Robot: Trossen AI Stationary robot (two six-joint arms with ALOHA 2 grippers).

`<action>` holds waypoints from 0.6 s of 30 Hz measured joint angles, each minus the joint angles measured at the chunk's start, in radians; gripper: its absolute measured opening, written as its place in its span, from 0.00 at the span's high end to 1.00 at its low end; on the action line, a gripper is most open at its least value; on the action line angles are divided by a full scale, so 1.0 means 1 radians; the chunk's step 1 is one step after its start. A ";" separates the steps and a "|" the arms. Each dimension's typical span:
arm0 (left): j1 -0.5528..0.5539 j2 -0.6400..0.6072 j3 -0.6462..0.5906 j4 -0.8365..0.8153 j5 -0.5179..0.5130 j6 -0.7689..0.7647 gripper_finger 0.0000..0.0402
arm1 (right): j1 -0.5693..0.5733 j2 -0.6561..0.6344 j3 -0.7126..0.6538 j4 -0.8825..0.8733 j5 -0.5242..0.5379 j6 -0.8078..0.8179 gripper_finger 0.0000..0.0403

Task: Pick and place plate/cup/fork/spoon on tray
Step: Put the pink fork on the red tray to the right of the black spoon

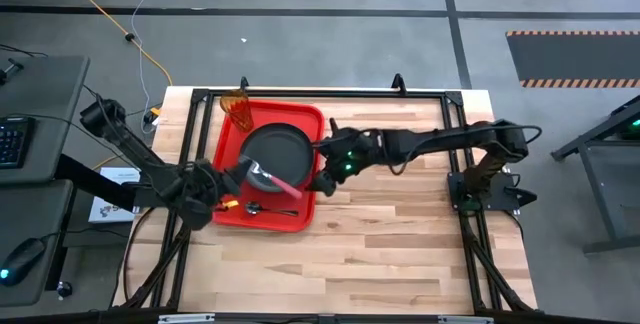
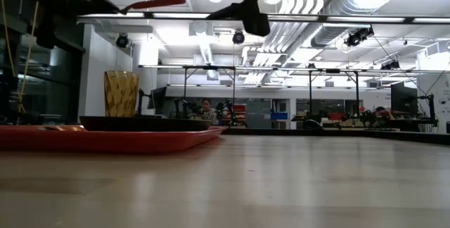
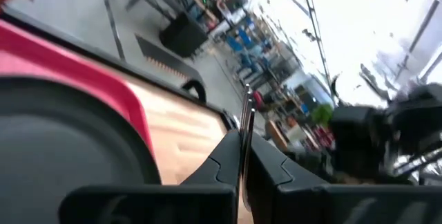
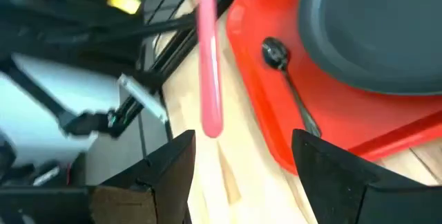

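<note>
My right gripper is about to grab the fork by its pink handle's end (image 1: 297, 195), to lay it on the tray beside the spoon (image 1: 268, 209).
The red tray (image 1: 232, 154) lies left of the table's middle. The dark plate (image 1: 280, 144) rests on it, and the amber cup (image 1: 238, 106) stands upright at its far left corner. The dark spoon (image 1: 268, 209) lies on the tray's near strip and also shows in the right wrist view (image 4: 286, 79). My left gripper (image 1: 248, 174) is shut on the fork (image 1: 285, 182), whose pink handle sticks out toward my right gripper (image 1: 325, 176). My right gripper is open and empty at the tray's right edge, its fingers (image 4: 173, 175) standing just short of the handle's free end (image 4: 210, 124). My left gripper pinches the fork's thin metal part (image 3: 243, 131) between its two fingers, seen edge-on. The fingers come level from the table's left. The fork is lifted clear above the tray, roughly level, with its pink handle (image 2: 155, 3) pointing away from the gripper toward the table's right.
Bare wooden table (image 1: 400, 234) lies to the right of and in front of the tray. A black frame (image 1: 330, 94) runs around the table's edges. The right arm's base (image 1: 490, 189) stands at the right edge.
</note>
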State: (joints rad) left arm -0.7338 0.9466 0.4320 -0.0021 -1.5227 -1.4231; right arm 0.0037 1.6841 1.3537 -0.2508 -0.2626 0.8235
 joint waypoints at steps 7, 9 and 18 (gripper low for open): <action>0.031 -0.092 0.000 0.003 -0.046 0.114 1.00 | 0.065 -0.005 -0.036 0.211 0.207 0.225 0.42; 0.045 -0.105 0.000 0.009 -0.050 0.124 1.00 | 0.073 -0.001 -0.066 0.283 0.260 0.316 0.42; 0.094 -0.117 -0.001 0.007 -0.050 0.096 1.00 | 0.083 0.026 -0.162 0.486 0.419 0.516 0.42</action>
State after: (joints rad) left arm -0.6395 0.8300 0.4309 0.0045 -1.5725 -1.3271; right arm 0.0872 1.7100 1.1919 0.2354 0.1569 1.3396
